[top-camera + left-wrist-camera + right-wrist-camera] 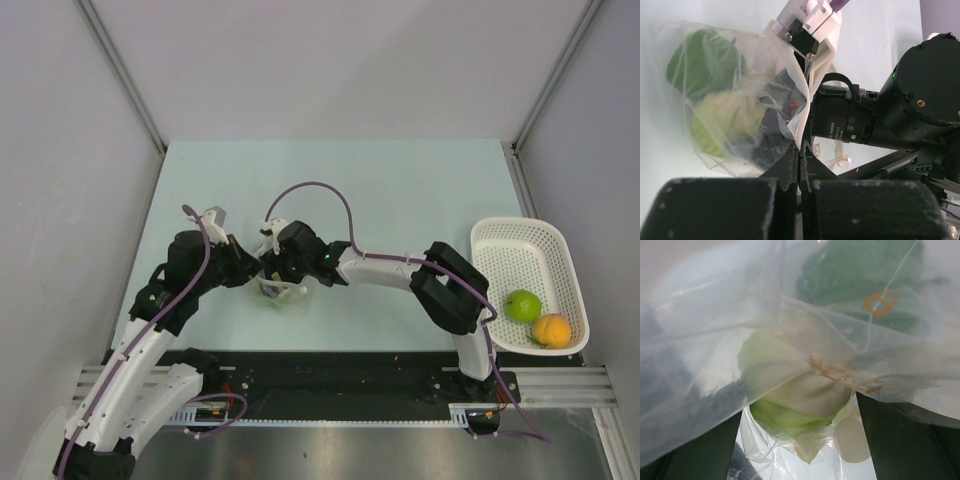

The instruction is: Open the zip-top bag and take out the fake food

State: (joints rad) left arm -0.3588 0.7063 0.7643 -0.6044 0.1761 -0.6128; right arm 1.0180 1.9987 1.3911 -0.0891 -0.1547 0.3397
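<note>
Next, my right gripper grabs the light green cabbage by its near end [800, 406] to remove it from the bag.
The clear zip-top bag [283, 291] lies at mid-table where both arms meet. In the left wrist view the bag [740, 100] holds a dark green fruit [702, 60] and a light green cabbage [725, 117]. My left gripper [800, 150] is shut on the bag's whitish edge. The right wrist view looks into the crinkled bag [715, 315]. There my right gripper [799, 407] stands open, its dark fingers [705, 450] wide on either side of the light green cabbage [790, 390]. The dark green fruit [850, 275] lies beyond it.
A white mesh basket [530, 226] stands at the table's right edge with a lime green fruit [522, 305] and an orange fruit [551, 330] in it. Grey walls close in the table on the left, back and right.
</note>
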